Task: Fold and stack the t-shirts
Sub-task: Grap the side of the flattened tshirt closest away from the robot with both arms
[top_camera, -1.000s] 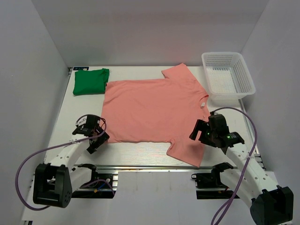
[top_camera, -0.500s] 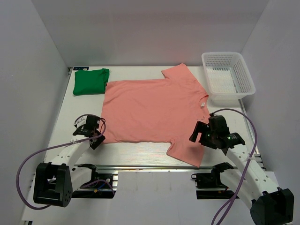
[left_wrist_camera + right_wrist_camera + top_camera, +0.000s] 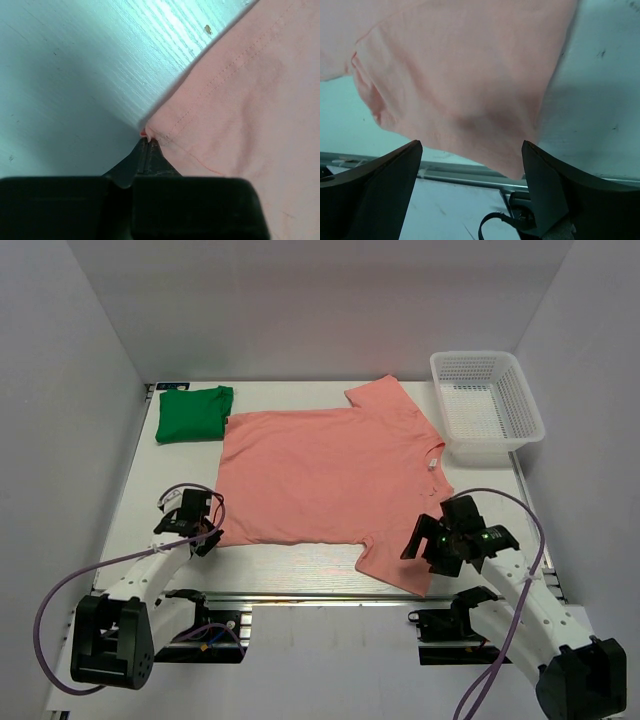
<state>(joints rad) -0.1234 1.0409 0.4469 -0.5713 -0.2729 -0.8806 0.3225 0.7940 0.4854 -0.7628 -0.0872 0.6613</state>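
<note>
My right gripper grabs the pink t-shirt's near sleeve end (image 3: 403, 580) (image 3: 478, 149) next. The t-shirt's near side then folds over together with its hem corner.
The salmon-pink t-shirt (image 3: 325, 475) lies spread flat on the white table, collar to the right. The green t-shirt (image 3: 193, 412) sits folded at the far left. My left gripper (image 3: 207, 537) is at the pink shirt's near left hem corner. In the left wrist view the gripper (image 3: 148, 142) is shut, pinching the very tip of that corner of the pink t-shirt (image 3: 240, 100). My right gripper (image 3: 428, 550) hangs open over the near sleeve. In the right wrist view the sleeve (image 3: 470, 85) shows between its spread fingers (image 3: 380, 185), untouched.
A white mesh basket (image 3: 475, 356) stands at the far right. The table's near edge with its metal rail (image 3: 300, 595) runs just below the sleeve, and that rail (image 3: 460, 172) also shows in the right wrist view. Grey walls enclose left, back and right.
My left gripper has shut on the pink shirt's hem corner. My right gripper has shifted toward the near edge, over the sleeve's tip, still open.
</note>
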